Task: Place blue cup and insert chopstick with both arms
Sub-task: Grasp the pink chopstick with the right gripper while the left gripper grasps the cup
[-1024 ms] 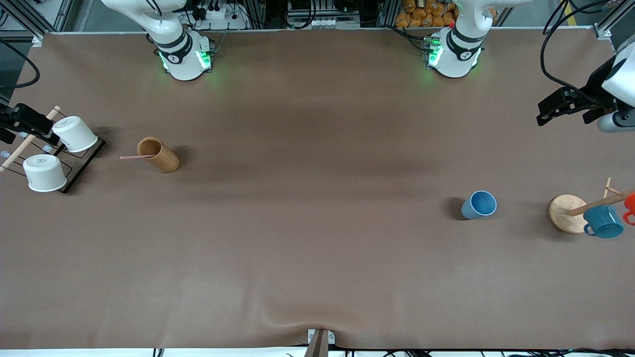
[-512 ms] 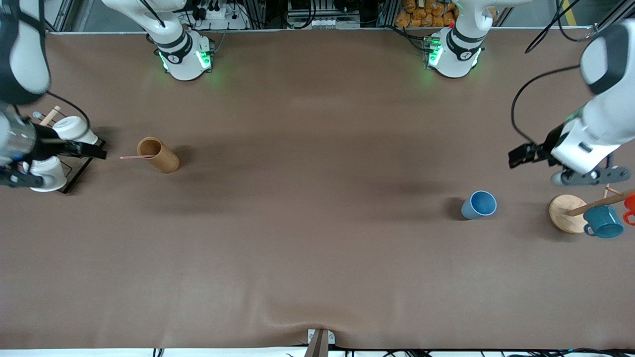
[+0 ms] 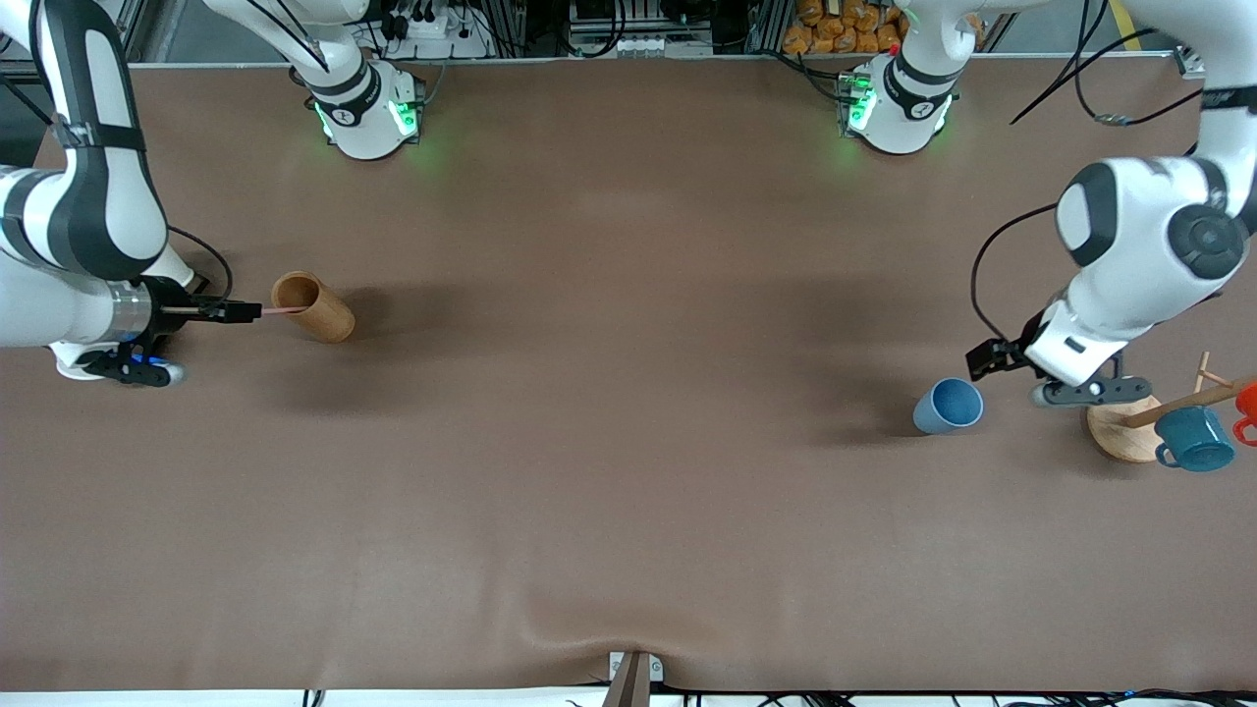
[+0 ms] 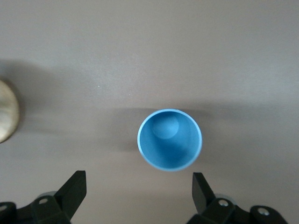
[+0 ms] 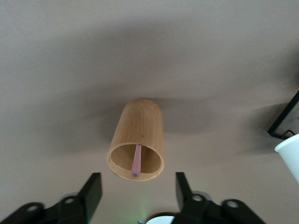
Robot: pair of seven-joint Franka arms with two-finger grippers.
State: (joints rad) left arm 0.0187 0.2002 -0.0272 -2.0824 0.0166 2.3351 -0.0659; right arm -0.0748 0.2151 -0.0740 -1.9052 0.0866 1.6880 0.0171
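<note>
My left gripper reaches the blue cup and grips its rim [image 3: 968, 383] next, so the blue cup's opening [image 3: 956, 403] stays free to take the chopstick.
The blue cup [image 3: 949, 406] stands upright on the brown table toward the left arm's end, mouth up and empty; it also shows in the left wrist view [image 4: 170, 140]. My left gripper [image 3: 987, 358] is open and empty, still above the cup and short of it. The pale-pink chopstick [image 3: 280, 310] stands in the tan wooden holder [image 3: 314, 307] toward the right arm's end. My right gripper [image 3: 244, 312] is open at the chopstick's top end [image 5: 136, 163], over the holder [image 5: 137, 140], jaws [image 5: 138, 186] apart on either side, not touching it.
A wooden mug rack with a round base [image 3: 1120, 432] stands beside the blue cup at the table's end, bearing a teal mug [image 3: 1193, 439] and an orange mug [image 3: 1247, 403]. A white cup [image 5: 290, 154] on a black rack [image 5: 282, 119] stands near the holder.
Both arms have swung in from the table's ends and come down. The left gripper is nearing the blue cup, the right gripper has reached the chopstick's top. Cup and holder have not moved.
</note>
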